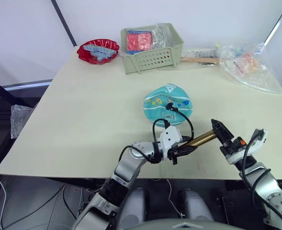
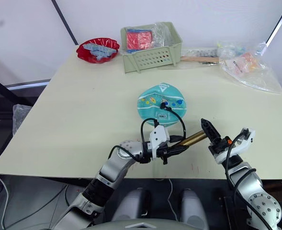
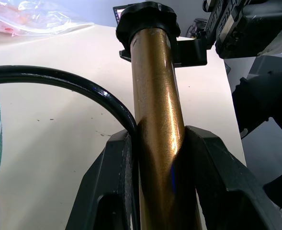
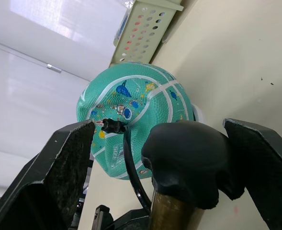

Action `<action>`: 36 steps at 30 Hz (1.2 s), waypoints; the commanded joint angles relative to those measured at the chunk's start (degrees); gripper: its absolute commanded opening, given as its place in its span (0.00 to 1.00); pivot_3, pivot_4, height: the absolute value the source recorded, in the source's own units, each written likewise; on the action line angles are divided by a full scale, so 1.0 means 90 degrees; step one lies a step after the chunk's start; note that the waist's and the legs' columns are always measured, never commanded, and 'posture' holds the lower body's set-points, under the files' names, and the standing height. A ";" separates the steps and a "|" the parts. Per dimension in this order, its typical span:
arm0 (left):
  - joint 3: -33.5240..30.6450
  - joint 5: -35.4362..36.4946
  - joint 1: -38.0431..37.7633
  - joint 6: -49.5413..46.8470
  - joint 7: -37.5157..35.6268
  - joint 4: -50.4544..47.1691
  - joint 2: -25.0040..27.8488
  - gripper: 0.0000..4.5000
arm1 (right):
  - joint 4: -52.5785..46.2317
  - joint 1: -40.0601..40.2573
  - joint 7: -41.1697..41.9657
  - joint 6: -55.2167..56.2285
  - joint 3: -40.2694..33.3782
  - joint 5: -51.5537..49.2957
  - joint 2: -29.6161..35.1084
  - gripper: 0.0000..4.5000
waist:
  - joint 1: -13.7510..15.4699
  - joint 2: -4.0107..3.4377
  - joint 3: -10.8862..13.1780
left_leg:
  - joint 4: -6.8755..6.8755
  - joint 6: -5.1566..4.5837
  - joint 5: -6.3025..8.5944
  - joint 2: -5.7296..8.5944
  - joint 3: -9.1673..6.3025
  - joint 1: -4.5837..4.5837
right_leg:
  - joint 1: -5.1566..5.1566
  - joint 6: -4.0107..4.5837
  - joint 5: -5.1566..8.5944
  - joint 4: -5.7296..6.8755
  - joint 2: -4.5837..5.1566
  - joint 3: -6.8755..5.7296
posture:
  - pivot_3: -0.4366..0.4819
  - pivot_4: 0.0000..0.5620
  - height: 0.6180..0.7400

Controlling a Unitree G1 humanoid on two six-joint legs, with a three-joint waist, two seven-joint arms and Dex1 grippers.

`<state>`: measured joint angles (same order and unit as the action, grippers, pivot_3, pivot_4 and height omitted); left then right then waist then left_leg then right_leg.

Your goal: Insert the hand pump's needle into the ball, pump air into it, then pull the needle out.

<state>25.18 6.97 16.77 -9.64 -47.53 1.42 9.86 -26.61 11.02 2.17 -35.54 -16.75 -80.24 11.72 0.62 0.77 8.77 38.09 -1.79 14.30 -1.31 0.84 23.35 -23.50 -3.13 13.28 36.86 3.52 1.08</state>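
I should next grab the hand pump by its black handle (image 4: 191, 155) with my right gripper. Then it can pump air into the teal ball (image 4: 145, 98).
The teal ball (image 1: 168, 104) lies on the table's middle, looking flattened. The hand pump (image 1: 201, 139) is held low over the front edge, its gold barrel (image 3: 157, 110) clamped between my left gripper's fingers (image 3: 109, 177). The left gripper (image 1: 181, 150) is shut on it. A thin black hose (image 1: 187, 120) loops from the pump to the ball's top, where the needle's black fitting (image 4: 113, 126) rests against the rubber; the pin is hidden. My right gripper (image 4: 162, 127) stands open, one finger on each side of the pump's black handle end (image 4: 188, 158), with gaps.
A green basket (image 1: 152, 53) with red packets stands at the back, a red bowl (image 1: 98, 50) to its left. Clear plastic bags (image 1: 248, 64) and a wooden-handled tool (image 1: 198, 60) lie at the back right. The table's front edge (image 1: 83, 176) is just under both grippers.
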 commanded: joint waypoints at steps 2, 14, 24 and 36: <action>-0.0012 0.0097 -0.0004 0.0144 -0.0068 -0.0137 -0.0056 0.28 | -0.0253 -0.0095 0.0168 0.0088 -0.0030 -0.0330 -0.0002 1.00 | -0.0003 -0.0002 -0.0001 | 0.0007 -0.0002 0.0001 0.0002 0.0002 0.0017 | -0.0016 -0.0006 -0.0004 0.0000 0.0002 0.0005 | 0.48 0.27 0.98; 0.0013 0.0074 -0.0055 0.0180 -0.0162 -0.0110 -0.0025 0.28 | -0.0264 -0.0090 0.0283 0.0035 0.0030 -0.0621 0.0104 1.00 | -0.0007 -0.0001 -0.0001 | 0.0036 -0.0043 0.0026 0.0003 0.0068 0.0030 | -0.0050 -0.0046 -0.0028 -0.0006 0.0003 0.0079 | 0.48 0.27 0.98; 0.0000 0.0042 -0.0043 0.0175 -0.0158 -0.0096 -0.0051 0.28 | -0.0139 -0.0065 0.0381 0.0047 0.0069 -0.0270 0.0219 0.82 | -0.0100 0.0003 0.0000 | 0.0052 -0.0075 0.0041 0.0003 0.0230 0.0042 | -0.0130 -0.0108 -0.0079 -0.0003 -0.0006 0.0246 | 0.48 0.27 0.98; 0.0023 0.0033 -0.0074 0.0177 -0.0154 -0.0117 -0.0057 0.28 | -0.0076 -0.0042 0.0500 0.0132 0.0104 0.0029 0.0241 0.37 | -0.0147 0.0006 -0.0003 | 0.0065 -0.0104 0.0059 0.0003 0.0273 0.0041 | -0.0142 -0.0126 -0.0091 -0.0005 -0.0006 0.0298 | 0.48 0.27 0.98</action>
<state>24.82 6.93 16.16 -8.75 -48.70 1.73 9.82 -25.90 10.87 5.76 -34.92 -15.67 -80.71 13.40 -0.71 0.83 8.74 38.68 -2.73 14.83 -1.28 3.29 23.72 -24.77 -4.26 12.46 36.82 3.47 3.76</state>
